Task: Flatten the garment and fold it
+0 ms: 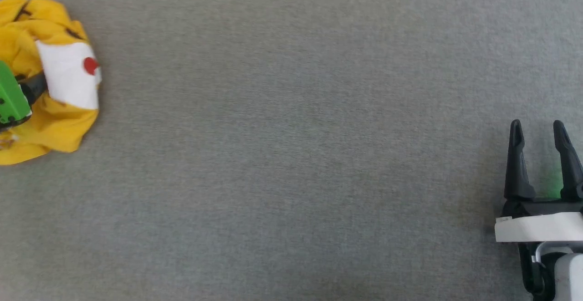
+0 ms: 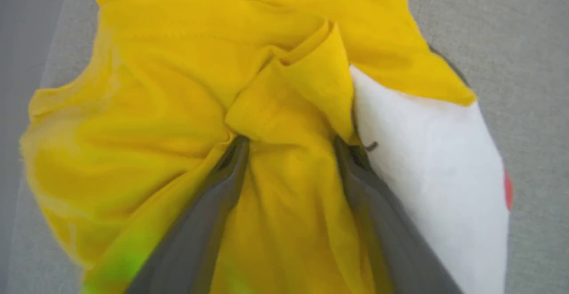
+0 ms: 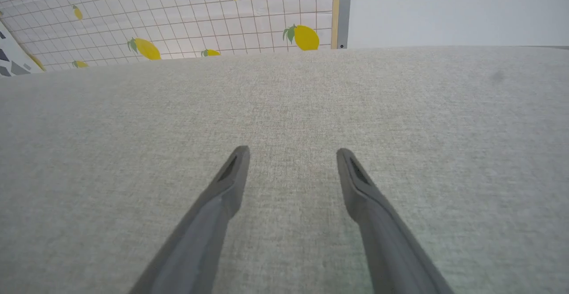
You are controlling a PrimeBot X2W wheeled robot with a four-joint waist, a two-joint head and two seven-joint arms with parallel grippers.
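Note:
A fold of yellow cloth bunches between my left gripper's fingers while the rest lies slack (image 2: 144, 112). Next, my left gripper pinches the garment by that fold (image 2: 292, 150).
The garment (image 1: 54, 123) is a crumpled bright yellow heap with a white patch and a red dot, lying at the far left edge of the head view. My left gripper (image 2: 289, 145) is open and pushed down into the heap, a ridge of yellow cloth (image 2: 284, 107) bunched between its two spread fingers and the white patch (image 2: 426, 160) against its right finger. In the head view its green-lit body (image 1: 11, 96) pokes in from the left over the heap. My right gripper (image 1: 537, 128) is open and empty at the lower right, far from the garment, also seen as the right gripper (image 3: 292, 151) above bare cloth.
A grey fabric work surface (image 1: 291, 155) stretches between the heap and my right gripper. In the right wrist view its far edge (image 3: 284, 56) meets a tiled wall with lemon prints (image 3: 306, 38) and a plain pale wall to the right.

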